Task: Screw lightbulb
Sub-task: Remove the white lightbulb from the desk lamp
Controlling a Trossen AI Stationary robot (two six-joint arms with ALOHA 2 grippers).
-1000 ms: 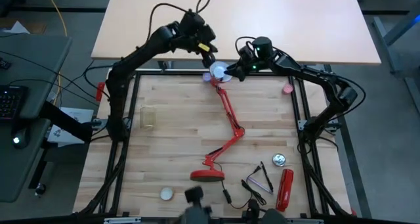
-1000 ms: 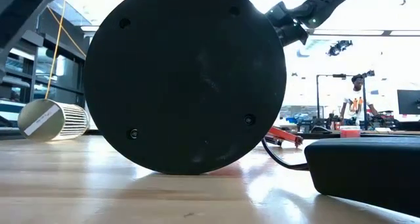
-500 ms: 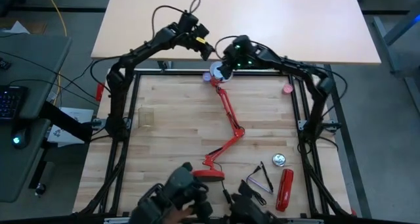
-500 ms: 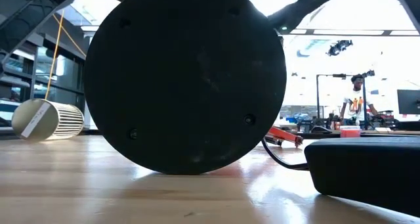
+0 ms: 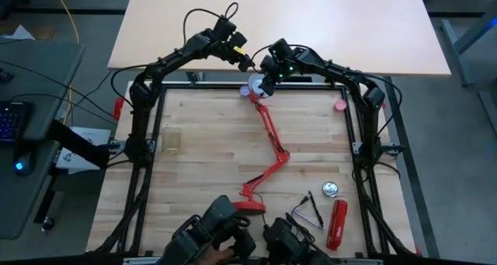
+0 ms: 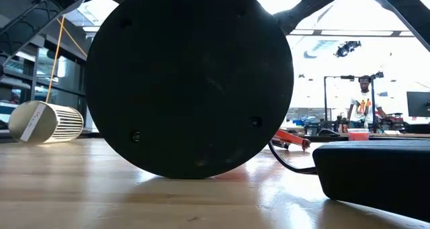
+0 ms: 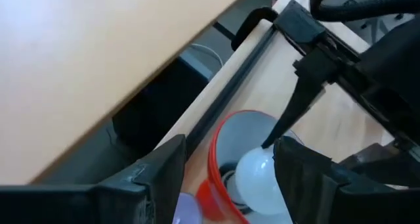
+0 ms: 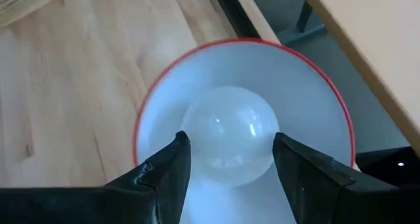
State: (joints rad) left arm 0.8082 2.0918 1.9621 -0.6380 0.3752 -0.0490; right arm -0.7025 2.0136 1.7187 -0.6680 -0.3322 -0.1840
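The lamp needs to stay steady while the lightbulb point(image 7: 259, 178) is unscrewed, so the left gripper should next take the shade by the red rim point(image 7: 215, 175).
The red lamp point(image 5: 272, 144) lies on the table, its shade point(image 5: 256, 86) at the far edge with the white lining point(image 8: 308, 119) turned up. In the low view the black underside of its base point(image 6: 188, 81) fills the middle. The white lightbulb point(image 8: 230, 135) sits inside the shade. My right gripper point(image 8: 230, 145) comes down into the shade and is shut on the bulb. My left gripper point(image 7: 230, 152) hangs open just beyond the shade's far rim point(image 7: 213, 158), touching nothing. My right gripper pinches the lightbulb's round glass head at its two widest sides point(image 8: 193, 135) between its two fingers. The fingers slant down into the shade from above and from the table's right. The bulb sits in the shade, its base hidden under the glass.
The dark frame rail point(image 7: 230, 99) and a tan desk point(image 5: 279, 24) lie right behind the shade. A red tool point(image 5: 338, 222), a silver disc point(image 5: 331, 190), a white cap point(image 5: 198, 230) and a clear cup point(image 5: 177, 138) lie about. A dark bulky shape point(image 5: 217, 234) is at the near edge.
My right gripper has swung toward the table's left and tipped further down over the shade. My left gripper has come down behind the shade. A dark shape has come in at the near edge.
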